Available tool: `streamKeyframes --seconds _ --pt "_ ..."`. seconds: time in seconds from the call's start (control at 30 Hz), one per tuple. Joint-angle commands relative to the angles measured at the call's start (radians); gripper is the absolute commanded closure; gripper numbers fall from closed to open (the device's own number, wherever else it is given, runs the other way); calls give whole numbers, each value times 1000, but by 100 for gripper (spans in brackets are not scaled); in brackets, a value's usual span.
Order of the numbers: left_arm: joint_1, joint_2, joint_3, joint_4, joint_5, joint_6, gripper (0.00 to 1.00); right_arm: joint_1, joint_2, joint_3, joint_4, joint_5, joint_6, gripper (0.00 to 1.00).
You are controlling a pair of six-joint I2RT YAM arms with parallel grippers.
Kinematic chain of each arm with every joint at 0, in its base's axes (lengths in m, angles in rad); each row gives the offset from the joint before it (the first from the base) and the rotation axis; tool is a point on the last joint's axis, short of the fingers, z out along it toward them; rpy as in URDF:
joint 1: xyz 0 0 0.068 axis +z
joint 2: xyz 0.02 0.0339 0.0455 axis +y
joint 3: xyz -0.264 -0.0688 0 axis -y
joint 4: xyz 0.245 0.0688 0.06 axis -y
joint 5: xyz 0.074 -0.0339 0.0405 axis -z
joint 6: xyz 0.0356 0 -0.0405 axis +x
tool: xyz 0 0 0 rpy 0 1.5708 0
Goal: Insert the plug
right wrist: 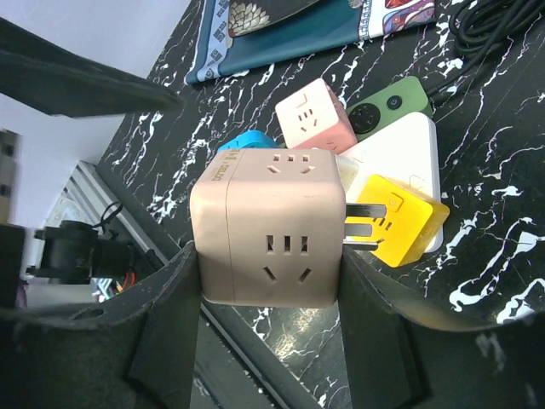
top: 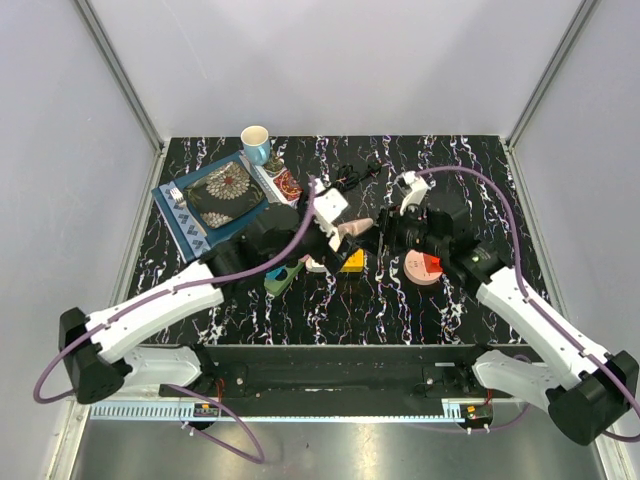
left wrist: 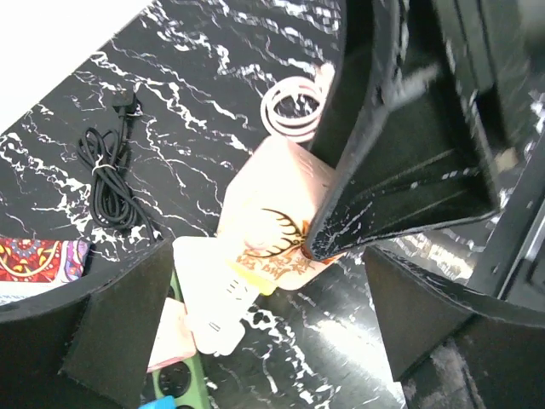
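Note:
The beige cube adapter (top: 354, 228) (left wrist: 274, 210) should be grabbed next by my left gripper, across its sides and from the side opposite the metal prongs, so that the prongs stay free to insert.
My right gripper (right wrist: 268, 264) is shut on a beige cube adapter (right wrist: 268, 226) and holds it above the table, its metal prongs (right wrist: 366, 223) pointing sideways towards a yellow cube adapter (right wrist: 398, 217). In the top view the beige cube (top: 356, 228) hangs at the table's middle with the right gripper (top: 376, 233) on it. A green power strip (top: 284, 276) lies to its left, with a pink cube (right wrist: 315, 115) and a white block (right wrist: 400, 158) on or beside it. My left gripper (left wrist: 272, 341) is open and empty just beside the held cube (left wrist: 264, 192).
A pink disc with a red cube adapter (top: 425, 268) lies right of centre. A black coiled cable (left wrist: 111, 166) and a white cable coil (left wrist: 294, 106) lie behind. A patterned mat (top: 215, 195) and a cup (top: 255, 140) are at the back left.

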Motion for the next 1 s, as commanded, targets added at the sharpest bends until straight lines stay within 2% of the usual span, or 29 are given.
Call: streamKeyframes --seconds 0.0,0.17,0.4,0.5,0.6,0.77,0.97 --pt "6 -146 -78 188 -117 -269 1 5 -61 -133 251 34 -3 100" --pt "8 -188 -141 319 -223 -472 1 5 -110 -256 407 20 -14 100" --pt "9 -75 -85 258 -305 -748 1 7 -164 -317 476 51 -15 100" --pt "8 -50 -93 270 -288 -822 1 7 -171 -328 507 58 -3 100" --pt "9 -24 -98 279 -276 -851 1 7 -170 -346 541 68 17 100" --pt "8 13 -87 307 -208 -789 1 5 -177 -351 558 72 38 100" --pt "8 42 -108 305 -188 -782 5 5 -190 -359 573 75 63 100"
